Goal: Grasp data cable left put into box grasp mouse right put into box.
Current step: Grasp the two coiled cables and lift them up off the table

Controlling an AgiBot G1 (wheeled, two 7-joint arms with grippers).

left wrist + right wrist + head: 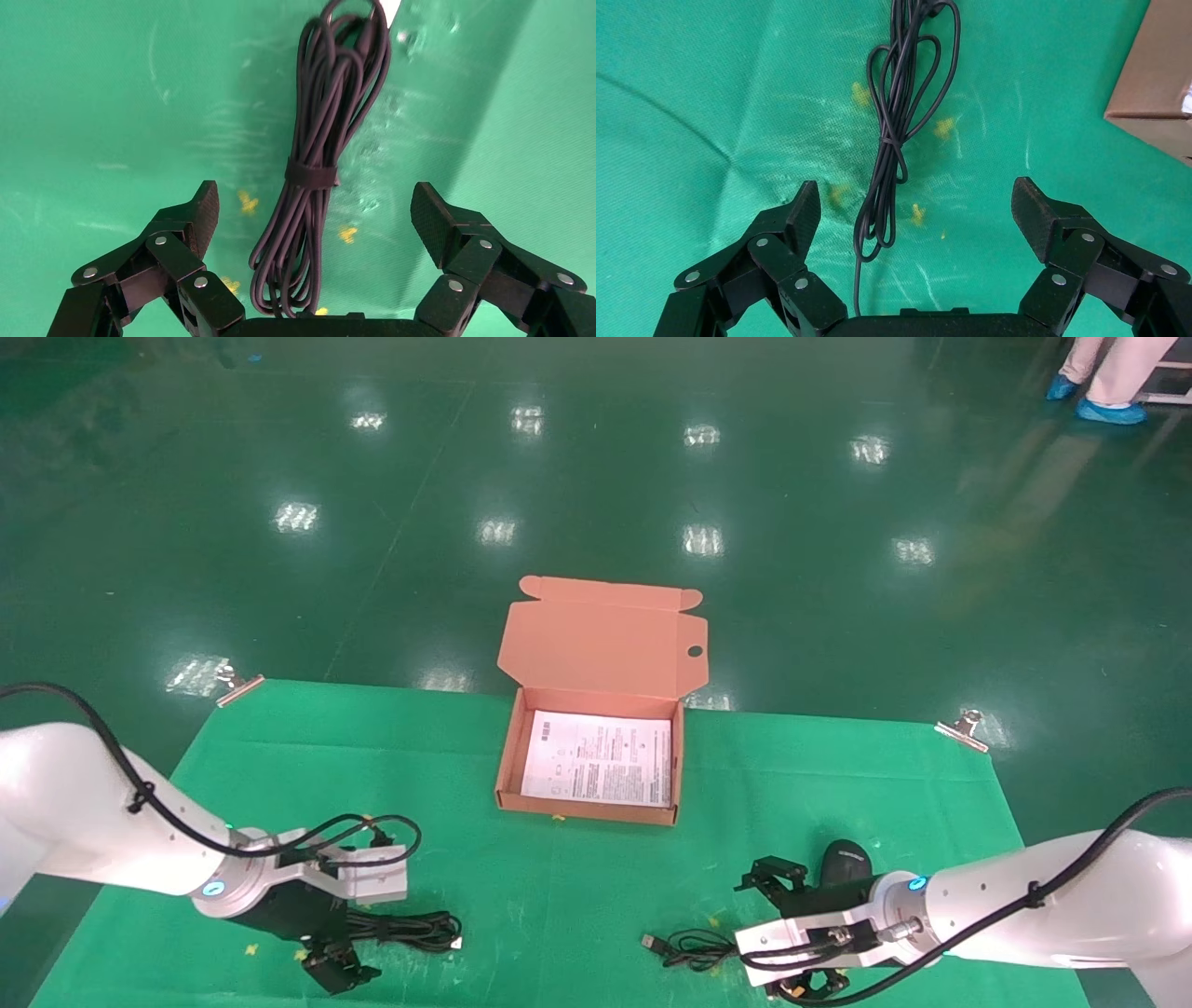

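My left gripper will next grab the cable by its strapped middle [311, 175], because the data cable [309, 210] is a long bundle with loose loops fanning out at both ends.
The data cable [414, 930] is a black strapped bundle lying on the green cloth at the front left. My left gripper [345, 947] is open just above it. In the left wrist view the cable [309, 210] runs between the spread fingers [200, 214] without touching them. The black mouse [846, 864] sits at the front right, beside my right wrist. Its thin cord [694, 947] lies looped to the left. My right gripper [759, 938] is open over the cord [888, 161], holding nothing. The orange-brown box [510, 747] stands open in the middle with a white sheet inside.
The box lid [601, 645] stands up at the back, beyond the table's far edge. A box corner [1158, 84] shows in the right wrist view. Metal clips [240, 689] [964, 728] hold the cloth at the far corners. Glossy green floor lies beyond.
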